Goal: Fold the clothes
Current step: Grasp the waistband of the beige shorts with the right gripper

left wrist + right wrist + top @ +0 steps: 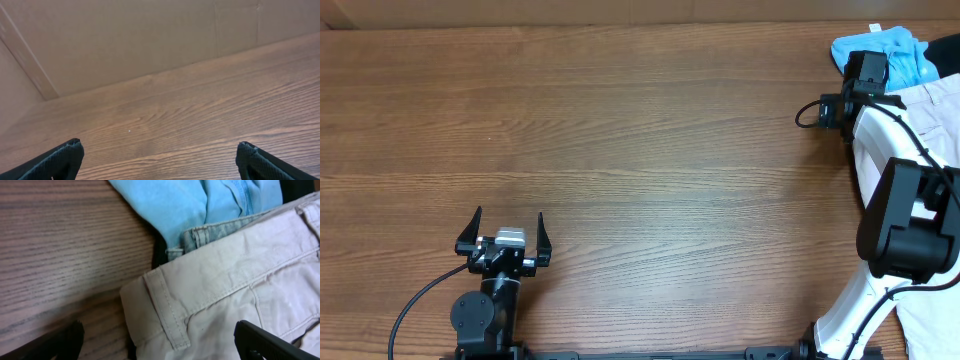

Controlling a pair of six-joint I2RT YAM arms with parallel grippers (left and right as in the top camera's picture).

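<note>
To fold the khaki shorts, my right gripper will next take hold of their waistband corner, letting the rest trail out across empty table.
Pale beige khaki shorts (932,110) lie at the table's right edge; the right wrist view shows their waistband and a belt loop (210,290). A sky-blue top (905,50) lies behind them at the far right corner, also in the right wrist view (185,202). A strip of light-blue denim shorts (215,232) shows between them. A black garment (948,52) peeks out at the far right. My right gripper (865,70) is open, its fingers (160,337) straddling the khaki waistband corner. My left gripper (507,232) is open and empty over bare wood near the front (160,155).
The wooden table (620,130) spans the view. A tan wall (125,35) rises behind its far edge. The right arm (905,220) reaches along the right side, over the khaki shorts. A black cable (420,300) trails from the left arm's base.
</note>
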